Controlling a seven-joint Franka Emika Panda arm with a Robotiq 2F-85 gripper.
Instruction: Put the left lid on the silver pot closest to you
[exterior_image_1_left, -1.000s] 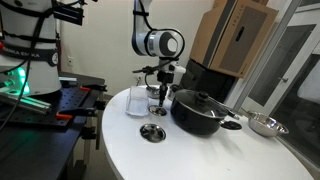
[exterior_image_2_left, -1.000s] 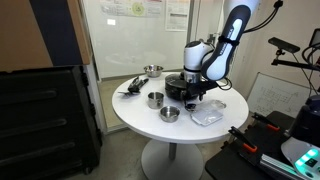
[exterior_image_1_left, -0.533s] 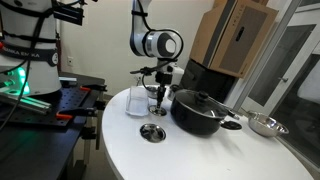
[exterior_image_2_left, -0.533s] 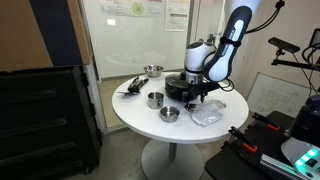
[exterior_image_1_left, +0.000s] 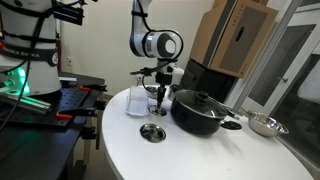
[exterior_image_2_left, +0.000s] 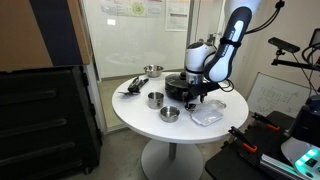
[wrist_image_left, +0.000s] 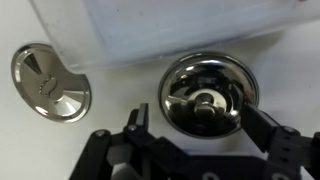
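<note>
The knob is between my fingers, down level with the lid, so my gripper needs to close. Closing now would hold it.
In the wrist view a small round shiny silver lid with a knob lies on the white table, right under my gripper. The gripper is open, with one dark finger on each side of the lid, and holds nothing. A second small silver lid lies to its left and also shows in an exterior view. In both exterior views the gripper hangs low beside the big black pot. Two small silver pots stand toward the table's front.
A clear plastic container stands close to the gripper. A silver bowl sits near the table's edge. Black tongs lie at the far left of the table. Racks and equipment stand around the table.
</note>
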